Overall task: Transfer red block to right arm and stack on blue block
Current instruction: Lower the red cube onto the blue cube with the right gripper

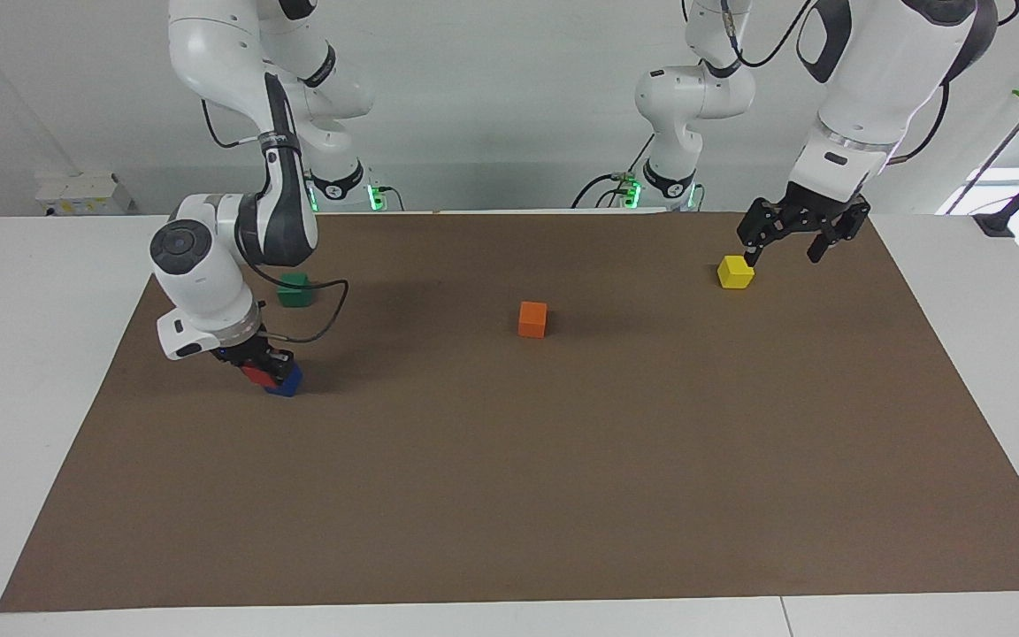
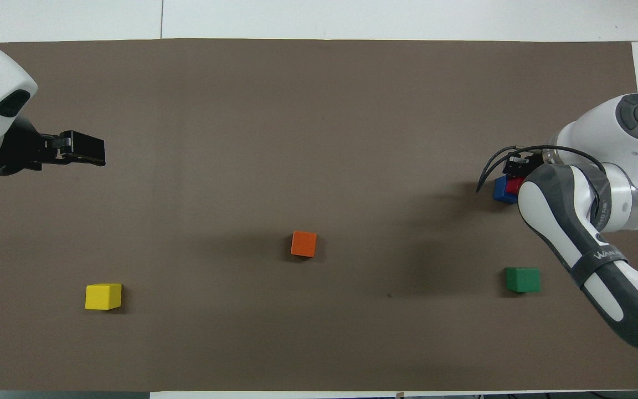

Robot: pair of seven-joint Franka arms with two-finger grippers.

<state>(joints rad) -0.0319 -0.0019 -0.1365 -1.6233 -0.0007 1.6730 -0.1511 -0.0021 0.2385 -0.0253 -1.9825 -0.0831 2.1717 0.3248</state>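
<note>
The red block sits low over the blue block and would stand, so the red block comes free from my right gripper now.
The red block [image 1: 254, 373] is between the fingers of my right gripper [image 1: 266, 364], which is shut on it. It lies low over the blue block [image 1: 287, 382], shifted a little toward the right arm's end of the table; I cannot tell whether the two touch. From overhead the red block [image 2: 513, 184] shows only partly beside the blue block [image 2: 500, 190], under the right arm's forearm. My left gripper [image 1: 784, 255] hangs open and empty in the air at the left arm's end, farther from the robots than the yellow cube [image 1: 735, 272]. The overhead view shows the left gripper [image 2: 97, 157] over bare mat.
An orange cube [image 1: 532, 318] stands mid-mat. A green cube [image 1: 294, 290] sits nearer to the robots than the blue block. The yellow cube [image 2: 103, 296] lies at the left arm's end. The brown mat [image 1: 509, 495] covers the table.
</note>
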